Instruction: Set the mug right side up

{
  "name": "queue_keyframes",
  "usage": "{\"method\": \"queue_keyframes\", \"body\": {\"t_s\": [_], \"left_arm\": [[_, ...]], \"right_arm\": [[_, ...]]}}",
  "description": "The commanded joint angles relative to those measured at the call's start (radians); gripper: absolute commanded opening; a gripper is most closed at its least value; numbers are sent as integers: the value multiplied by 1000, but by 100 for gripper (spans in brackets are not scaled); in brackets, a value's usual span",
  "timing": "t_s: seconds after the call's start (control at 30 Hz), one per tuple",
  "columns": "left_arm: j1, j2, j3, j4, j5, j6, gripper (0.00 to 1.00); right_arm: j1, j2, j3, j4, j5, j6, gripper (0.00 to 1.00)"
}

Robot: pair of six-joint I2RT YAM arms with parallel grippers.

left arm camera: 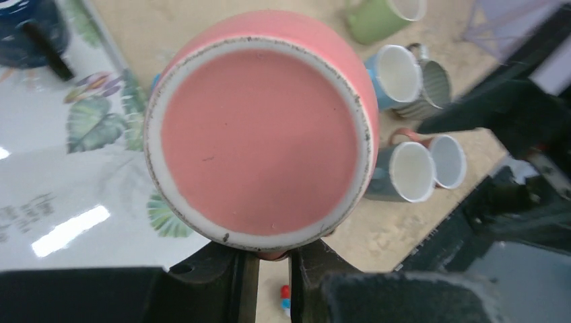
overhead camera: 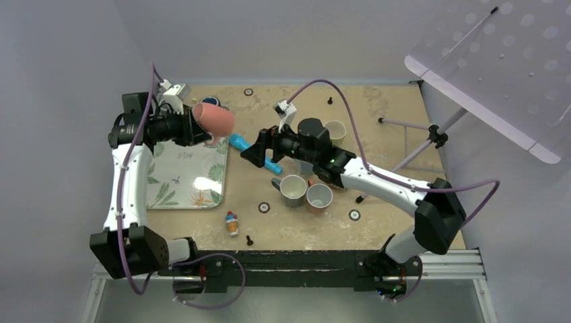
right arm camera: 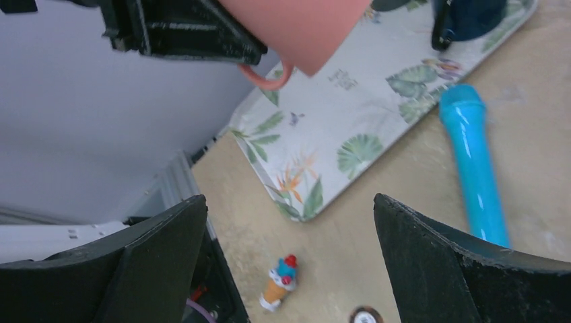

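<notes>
I will reach the salmon-pink mug with my right gripper and grab its side at the rim (overhead camera: 231,124) (right arm camera: 335,42), away from the mug's base, so the base stays free to stand upright.
A salmon-pink mug (overhead camera: 215,120) hangs in the air above the far right corner of the floral tray (overhead camera: 188,176), tipped on its side. Its flat base (left arm camera: 259,138) faces the left wrist camera. My left gripper (left arm camera: 273,259) is shut on the mug's handle, a sliver of which shows between the fingers. In the right wrist view the mug (right arm camera: 303,23) and its handle loop (right arm camera: 267,79) show at the top, held by the left gripper (right arm camera: 182,30). My right gripper (right arm camera: 288,202) is open and empty, hovering over the table right of the tray (right arm camera: 350,101).
A dark blue mug (overhead camera: 210,101) sits at the tray's far edge. A blue cylinder (overhead camera: 241,142) lies right of the tray. Several mugs (overhead camera: 293,190) stand at mid-table, a green one (overhead camera: 334,131) farther back. An ice-cream toy (overhead camera: 232,223) lies near the front. A stand and white panel (overhead camera: 498,67) are at the right.
</notes>
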Motion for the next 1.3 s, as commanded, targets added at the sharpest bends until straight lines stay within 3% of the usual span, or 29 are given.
{"method": "queue_keyframes", "body": {"t_s": [0.0, 0.2, 0.33, 0.37, 0.43, 0.5, 0.53, 0.57, 0.6, 0.63, 0.8, 0.83, 1.0, 1.1, 1.27], "left_arm": [[-18, -118, 26, -4, 292, -17, 0], [-32, -191, -22, -4, 398, -29, 0], [-43, -196, -29, -51, 498, 31, 0], [-45, -193, -29, -75, 520, 55, 0], [-46, -187, -24, -131, 554, 109, 0], [-46, -179, -8, -203, 531, 187, 0], [-45, -175, 0, -222, 490, 210, 13], [-43, -170, 4, -226, 429, 222, 39], [-41, -169, 5, -224, 368, 229, 80], [-39, -169, 0, -207, 300, 226, 98], [-33, -162, 4, -94, 30, 153, 100], [-33, -156, 11, -74, -22, 140, 100], [-34, -75, 46, -23, -202, 139, 100], [-33, -16, 58, -15, -278, 143, 100], [-33, 85, 74, 20, -383, 144, 100]], "right_arm": [[5, 40, 63, 369, -95, 140, 98], [5, 147, 148, 492, -150, 195, 90], [5, 215, 208, 573, -223, 266, 65], [5, 226, 215, 594, -235, 279, 63], [5, 230, 217, 639, -260, 291, 39], [2, 211, 213, 615, -242, 263, 0], [1, 191, 209, 570, -212, 228, 0], [1, 169, 208, 503, -174, 180, 0], [1, 141, 208, 437, -128, 127, 0], [1, 102, 206, 364, -76, 72, 0], [0, -2, 264, -52, 216, -183, 0], [-3, -4, 303, -205, 307, -226, 0], [-54, 1, 461, -685, 696, -306, 0], [-185, -4, 476, -882, 711, -281, 0], [-345, 21, 443, -1057, 767, -263, 0]]}}
